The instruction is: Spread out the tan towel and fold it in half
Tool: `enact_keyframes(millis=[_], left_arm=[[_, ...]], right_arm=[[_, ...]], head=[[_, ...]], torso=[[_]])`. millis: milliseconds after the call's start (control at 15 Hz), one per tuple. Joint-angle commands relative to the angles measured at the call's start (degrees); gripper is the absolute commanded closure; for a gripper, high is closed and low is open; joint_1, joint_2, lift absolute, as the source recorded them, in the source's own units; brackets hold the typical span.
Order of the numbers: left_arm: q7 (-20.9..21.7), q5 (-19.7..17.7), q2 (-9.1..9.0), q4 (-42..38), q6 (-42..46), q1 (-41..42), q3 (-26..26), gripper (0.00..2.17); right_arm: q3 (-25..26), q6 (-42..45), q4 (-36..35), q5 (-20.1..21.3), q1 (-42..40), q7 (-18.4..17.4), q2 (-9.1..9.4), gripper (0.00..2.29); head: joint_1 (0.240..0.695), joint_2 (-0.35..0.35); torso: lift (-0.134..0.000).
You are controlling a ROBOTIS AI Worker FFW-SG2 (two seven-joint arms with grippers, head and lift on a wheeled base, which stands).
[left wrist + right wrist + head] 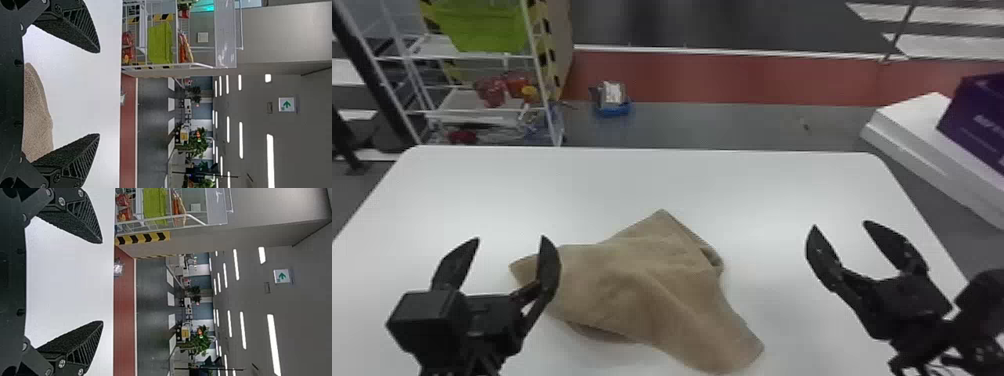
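My left gripper should grab the tan towel [642,280] by its corner [522,268] next. Then the towel can be spread out and folded in half.
The tan towel [642,280] lies crumpled near the middle of the white table, with one corner pointing to the back and another to the front right. My left gripper [509,240] stands open at the towel's left end, its right finger covering part of the cloth from the head camera. To the right of the towel, apart from it, my right gripper [839,225] is open. In the left wrist view the left gripper [99,93] has its fingers wide apart, with the towel [37,117] beyond them. Nothing is between the fingers of the right gripper [103,282] in the right wrist view.
The white table [612,185] extends behind and on both sides of the towel. Beyond its back left edge stands a white wire rack [482,112] with a green bin [482,25]. A purple box [977,120] rests on a white surface at the far right.
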State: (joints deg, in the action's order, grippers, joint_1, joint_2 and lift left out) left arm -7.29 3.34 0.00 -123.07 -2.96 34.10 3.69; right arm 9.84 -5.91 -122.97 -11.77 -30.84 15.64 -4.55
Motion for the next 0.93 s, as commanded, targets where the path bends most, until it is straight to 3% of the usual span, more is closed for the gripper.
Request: enact_keyframes(millis=[0,867], left_arm=[[0.0,0.18,-0.15,-0.06,0.01,0.0,0.0,0.14],[1.05,0.27,-0.15,-0.68,0.36,0.7,0.18,0.14]], right_arm=[[0.0,-0.03,0.09,0.0,-0.01,0.0,-0.02,0.17],[0.18,-0.55,0.71,-0.27,0.87,0.0,-0.11,0.17]], head=[[0.695,-0.052],[0.695,-0.051]], torso=[[-0.123],[-0.123]])
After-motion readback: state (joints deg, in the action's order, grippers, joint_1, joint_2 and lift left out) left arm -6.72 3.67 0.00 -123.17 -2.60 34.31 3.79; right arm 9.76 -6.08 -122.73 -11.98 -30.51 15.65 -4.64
